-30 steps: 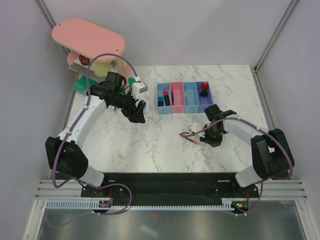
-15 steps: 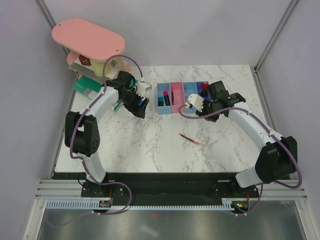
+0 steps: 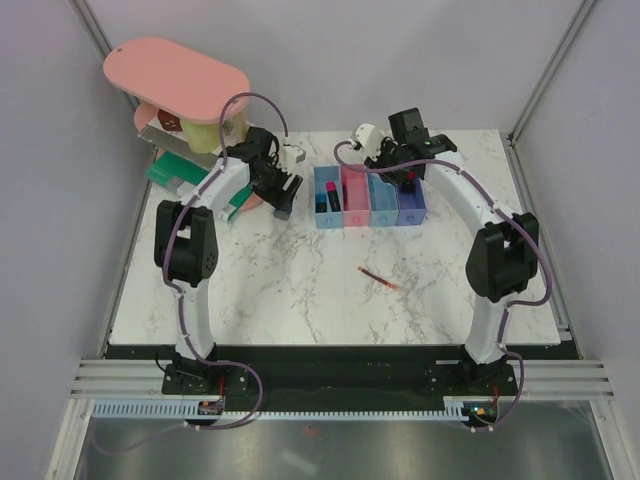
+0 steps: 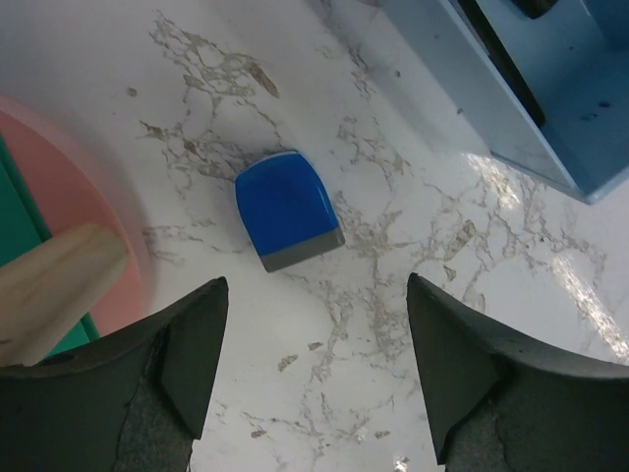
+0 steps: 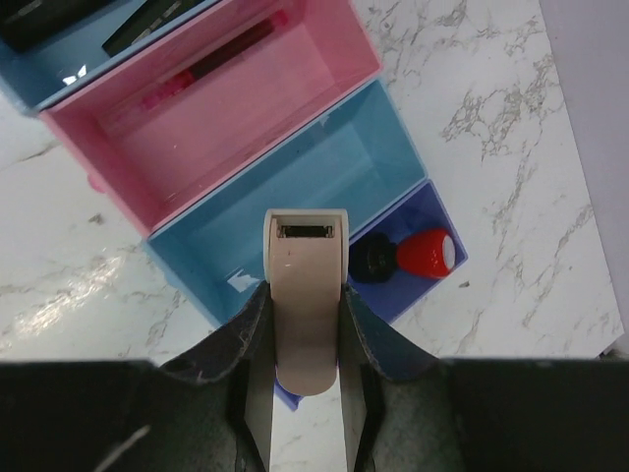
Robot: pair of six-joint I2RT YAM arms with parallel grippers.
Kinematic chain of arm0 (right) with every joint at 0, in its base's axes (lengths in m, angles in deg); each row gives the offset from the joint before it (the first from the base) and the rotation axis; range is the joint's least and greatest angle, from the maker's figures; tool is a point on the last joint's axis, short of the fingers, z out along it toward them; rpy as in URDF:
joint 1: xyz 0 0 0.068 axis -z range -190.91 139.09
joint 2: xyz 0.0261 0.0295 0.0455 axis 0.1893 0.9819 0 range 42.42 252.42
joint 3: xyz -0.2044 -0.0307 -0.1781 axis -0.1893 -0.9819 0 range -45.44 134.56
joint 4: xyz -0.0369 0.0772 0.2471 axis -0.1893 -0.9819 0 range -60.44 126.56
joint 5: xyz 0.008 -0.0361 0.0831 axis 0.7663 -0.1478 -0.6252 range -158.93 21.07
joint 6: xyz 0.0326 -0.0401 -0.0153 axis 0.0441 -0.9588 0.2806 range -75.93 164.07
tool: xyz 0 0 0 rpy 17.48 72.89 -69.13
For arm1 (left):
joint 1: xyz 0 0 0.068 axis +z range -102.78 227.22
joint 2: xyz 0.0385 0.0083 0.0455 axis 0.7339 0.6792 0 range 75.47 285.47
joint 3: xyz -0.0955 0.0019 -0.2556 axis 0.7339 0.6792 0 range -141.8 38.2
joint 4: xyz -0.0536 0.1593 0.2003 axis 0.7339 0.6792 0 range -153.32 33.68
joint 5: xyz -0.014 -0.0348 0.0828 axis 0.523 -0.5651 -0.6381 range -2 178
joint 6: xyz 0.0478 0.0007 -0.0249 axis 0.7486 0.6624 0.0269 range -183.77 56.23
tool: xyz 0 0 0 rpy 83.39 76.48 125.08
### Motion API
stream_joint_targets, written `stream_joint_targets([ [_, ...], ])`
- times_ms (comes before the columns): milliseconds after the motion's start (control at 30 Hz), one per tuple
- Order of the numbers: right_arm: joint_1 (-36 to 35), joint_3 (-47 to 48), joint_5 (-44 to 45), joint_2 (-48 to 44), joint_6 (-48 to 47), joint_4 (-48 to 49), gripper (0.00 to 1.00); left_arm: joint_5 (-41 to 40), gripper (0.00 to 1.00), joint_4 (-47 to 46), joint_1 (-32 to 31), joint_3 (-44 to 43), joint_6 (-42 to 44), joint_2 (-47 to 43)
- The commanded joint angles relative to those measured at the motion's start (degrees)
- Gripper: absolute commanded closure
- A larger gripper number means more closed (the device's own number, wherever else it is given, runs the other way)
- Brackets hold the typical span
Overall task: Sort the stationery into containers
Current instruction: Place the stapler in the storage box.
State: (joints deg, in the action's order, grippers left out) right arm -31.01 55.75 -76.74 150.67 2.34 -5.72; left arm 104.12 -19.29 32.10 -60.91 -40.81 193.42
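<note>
The small blue block's rounded blue end should stay free for the right gripper to take, so the left gripper will next grab the block by its sides near the gray end [image 4: 301,242].
Four bins stand in a row: light blue [image 3: 327,197], pink [image 3: 353,195], light blue [image 3: 381,196], purple-blue [image 3: 410,200]. My right gripper [image 5: 305,307] is shut on the pale pink stapler [image 5: 305,295], held above the third, light blue bin [image 5: 329,172]. The red-and-black knob [image 5: 408,258] lies in the purple-blue bin [image 5: 435,211]. The pink-red marker [image 5: 211,59] lies in the pink bin [image 5: 226,133]. My left gripper [image 4: 316,334] is open just above the table, the small blue block [image 4: 287,208] lying ahead of its jaws. The thin red pen [image 3: 378,277] lies on the marble.
The large pink oval-topped stand [image 3: 175,78] and the green flat box [image 3: 172,176] sit at the back left; the stand's pink base [image 4: 59,192] and a wooden leg [image 4: 49,293] are close left of my left gripper. The first light blue bin [image 4: 531,93] is on its right.
My right arm has lifted the stapler from mid-table and swung it back over the bins. My left gripper has shifted a little toward the back, near the blue block.
</note>
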Motion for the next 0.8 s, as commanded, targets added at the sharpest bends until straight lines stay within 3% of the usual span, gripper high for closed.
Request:
stream_joint_targets([
  [0,-0.12,8.39,-0.27,4.6,3.24,4.05,1.0,-2.23,0.2,-1.84,0.17,-4.16,-0.73,4.3],
  [200,-0.03,12.1,-0.54,10.14,4.38,5.54,1.0,-3.73,0.2,-2.72,0.52,-4.42,1.29,7.73],
  [767,2.43,10.09,1.05,18.4,3.5,9.23,1.0,-0.83,0.22,-3.25,0.88,-3.63,2.35,10.9],
])
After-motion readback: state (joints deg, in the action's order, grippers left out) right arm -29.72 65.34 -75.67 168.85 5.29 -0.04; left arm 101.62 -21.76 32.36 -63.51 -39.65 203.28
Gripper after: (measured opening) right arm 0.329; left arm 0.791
